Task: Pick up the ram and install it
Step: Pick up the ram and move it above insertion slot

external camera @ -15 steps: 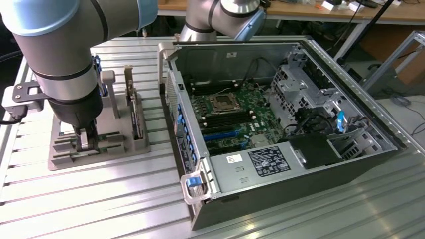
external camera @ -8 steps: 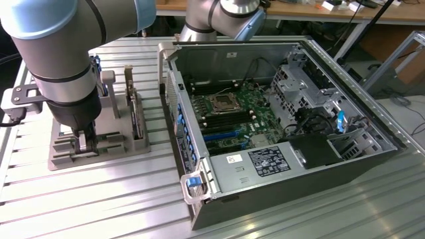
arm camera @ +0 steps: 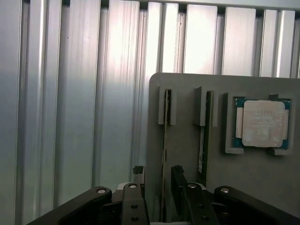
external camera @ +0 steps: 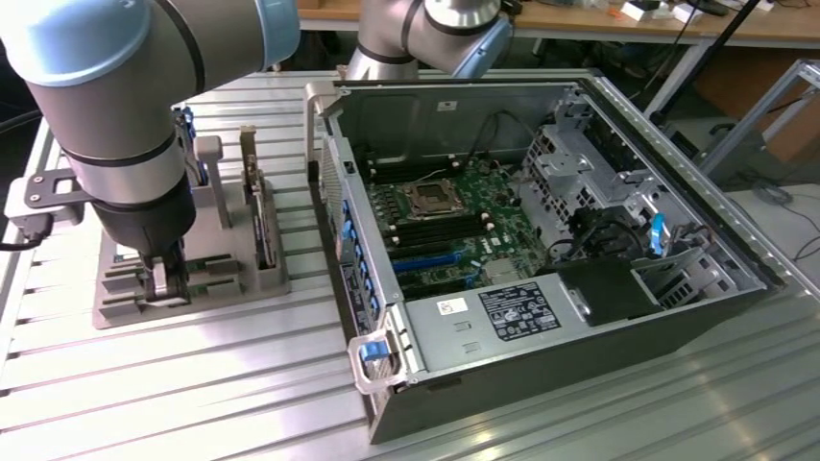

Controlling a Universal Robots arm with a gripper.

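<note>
The ram needs to be installed in the motherboard of the open case, so next I should grab it with my gripper by its long top edge (arm camera: 163, 185).
The ram (arm camera: 165, 140) stands on edge in a slot of the grey holder (arm camera: 187, 154), seen edge-on as a thin green strip. My gripper (arm camera: 158, 190) is open and straddles its near end, one dark finger on each side with a small gap to the board. In the exterior view the gripper (external camera: 160, 280) reaches down into the holder (external camera: 192, 288) at the exterior view's left, and the arm hides the ram beneath it. A second stick (arm camera: 202, 140) stands in the neighbouring slot (external camera: 263, 226).
A square silver processor (arm camera: 262, 123) lies in a recess of the holder. The open computer case (external camera: 615, 317) lies at the exterior view's right, its green motherboard (external camera: 448, 230) exposed. Ribbed metal table (external camera: 192, 384) all around.
</note>
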